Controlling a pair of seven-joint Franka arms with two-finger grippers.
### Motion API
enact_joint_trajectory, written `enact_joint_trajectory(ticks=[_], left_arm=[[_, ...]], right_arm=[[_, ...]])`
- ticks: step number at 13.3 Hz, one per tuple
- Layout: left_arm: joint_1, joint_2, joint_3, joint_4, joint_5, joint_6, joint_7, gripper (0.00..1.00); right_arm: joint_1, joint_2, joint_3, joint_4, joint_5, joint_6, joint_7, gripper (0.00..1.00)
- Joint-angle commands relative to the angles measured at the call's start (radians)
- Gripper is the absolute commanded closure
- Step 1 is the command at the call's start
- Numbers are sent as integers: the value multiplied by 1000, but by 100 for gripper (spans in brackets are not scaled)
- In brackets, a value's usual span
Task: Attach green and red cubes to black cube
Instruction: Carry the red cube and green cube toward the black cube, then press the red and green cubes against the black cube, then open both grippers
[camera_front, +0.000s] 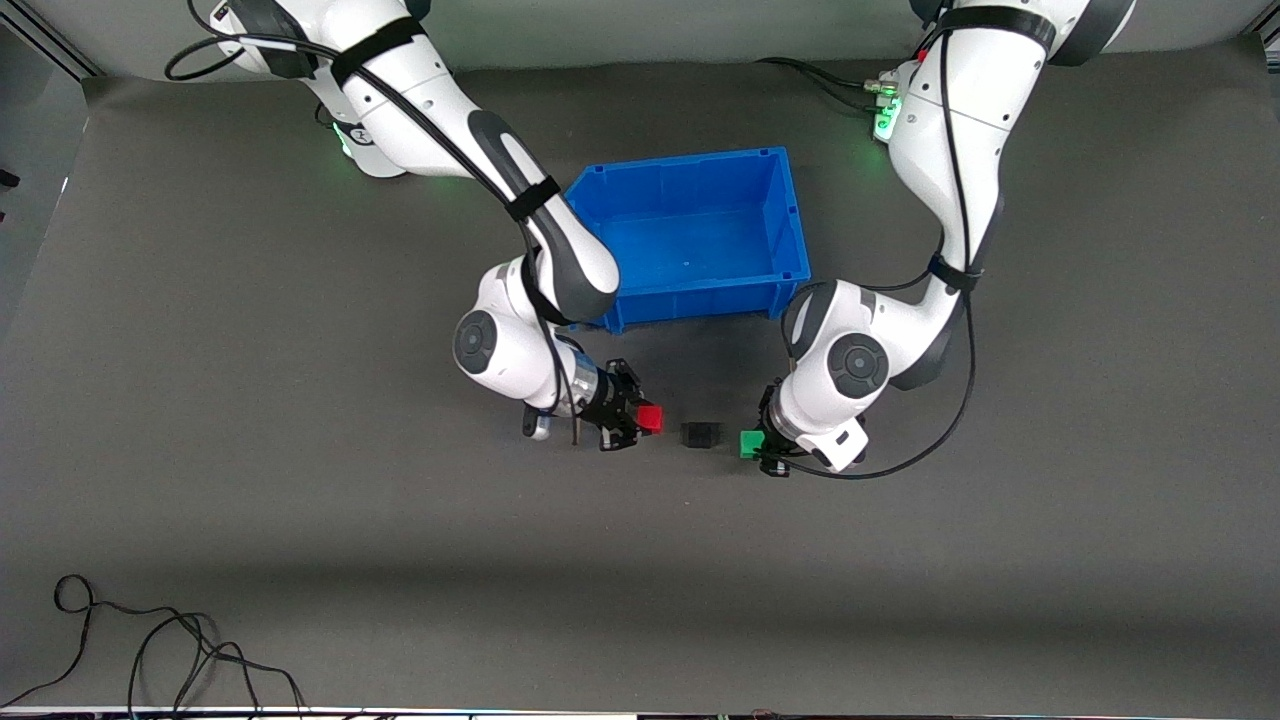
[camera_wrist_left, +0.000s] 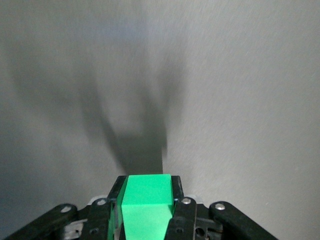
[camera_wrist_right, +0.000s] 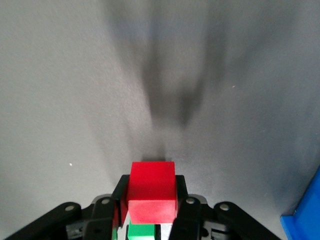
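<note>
A part of the grey mat separates the green cube (camera_front: 751, 444) from the black cube (camera_front: 701, 434), so my left gripper should keep hold for now and move about 4 cm toward the black cube and about 1 cm down until the green and black cubes touch. Only then should it let go.
A small black cube (camera_front: 701, 434) lies on the grey mat, nearer the front camera than the blue bin. My right gripper (camera_front: 640, 420) is shut on the red cube (camera_front: 651, 418), held just beside the black cube on the right arm's side, with a small gap between them. My left gripper (camera_front: 757, 446) is shut on the green cube (camera_front: 751, 444), held beside the black cube on the left arm's side, also a little apart. The red cube (camera_wrist_right: 151, 190) fills the right gripper (camera_wrist_right: 151, 196) in its wrist view. The green cube (camera_wrist_left: 145, 202) fills the left gripper (camera_wrist_left: 146, 200) in its own.
An open blue bin (camera_front: 792, 215) stands on the mat between the two arms, close to their elbows; its corner (camera_wrist_right: 302, 220) shows in the right wrist view. A loose black cable (camera_front: 150, 650) lies near the mat's front edge at the right arm's end.
</note>
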Motion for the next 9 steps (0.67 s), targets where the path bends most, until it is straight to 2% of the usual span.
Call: enact_joint_trajectory(ticks=[1, 9], left_arm=[[-19, 24, 3, 21, -9, 13, -21, 100], [-48, 47, -6, 22, -13, 48, -24, 100]], right_arm=[[31, 83, -14, 93, 2, 13, 30, 66], [31, 152, -14, 162, 7, 55, 34, 66]])
